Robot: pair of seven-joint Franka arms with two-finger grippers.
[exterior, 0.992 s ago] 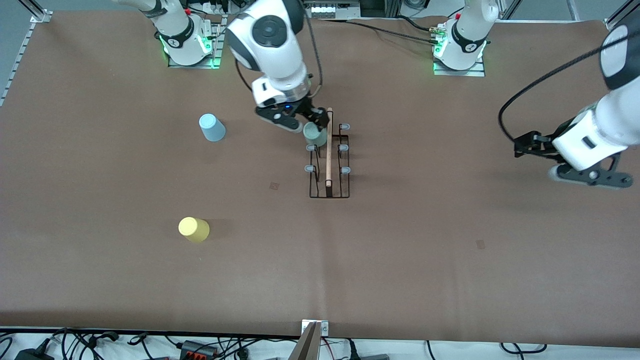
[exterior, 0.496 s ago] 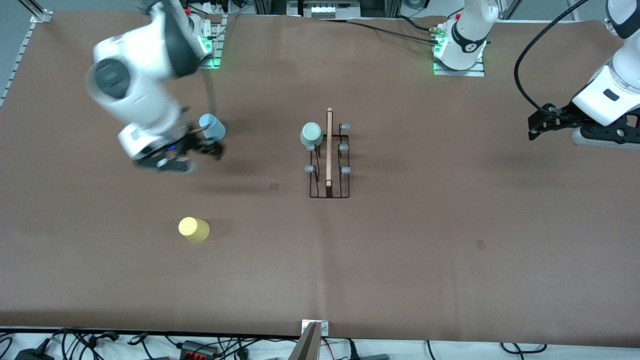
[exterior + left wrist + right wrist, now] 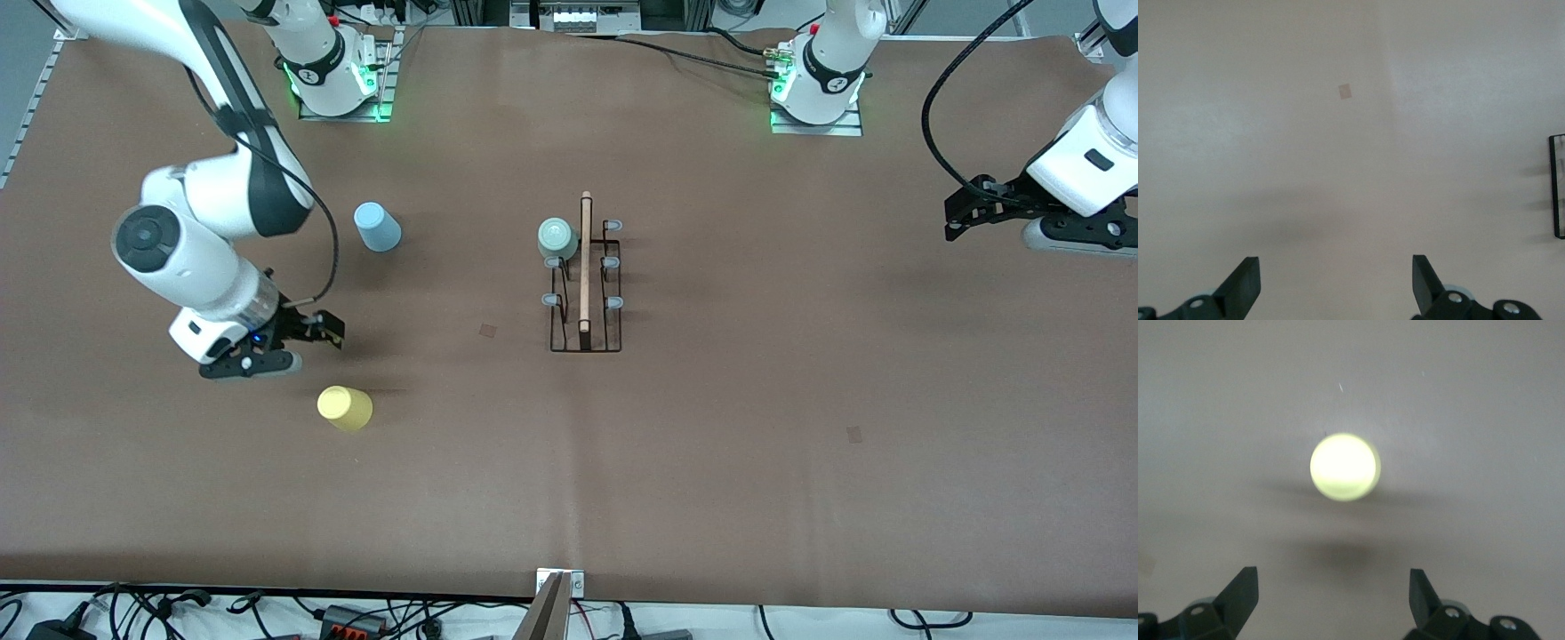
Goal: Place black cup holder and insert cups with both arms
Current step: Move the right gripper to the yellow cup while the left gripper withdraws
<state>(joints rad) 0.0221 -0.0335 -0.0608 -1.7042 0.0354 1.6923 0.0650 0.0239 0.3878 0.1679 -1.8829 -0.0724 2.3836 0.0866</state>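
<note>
Next, my right gripper reaches the yellow cup and grabs its sides near its base, so its opening stays free for the black cup holder's peg [image 3: 550, 300].
The black cup holder [image 3: 585, 267] stands mid-table, and its edge shows in the left wrist view [image 3: 1557, 187]. The mint green cup [image 3: 556, 237] sits upside down on a prong at the holder's end farthest from the front camera, on the right arm's side. The light blue cup [image 3: 377, 227] and the yellow cup [image 3: 345, 408] stand upside down on the table toward the right arm's end. My right gripper [image 3: 311, 345] is open and empty, over the table beside the yellow cup [image 3: 1345, 467]; it shows in its wrist view [image 3: 1333, 593]. My left gripper [image 3: 965, 209] is open and empty at its end of the table, also in its wrist view [image 3: 1336, 283].
Two small dark patches mark the brown table cover [image 3: 487, 330] [image 3: 853, 434]. A metal bracket [image 3: 558, 587] and cables lie along the table's edge nearest the front camera. The arm bases [image 3: 333, 80] [image 3: 818, 89] stand at the edge farthest from it.
My right gripper moved away from the mint cup on the holder and swung past the blue cup to beside the yellow cup. My left gripper drew back toward its end.
</note>
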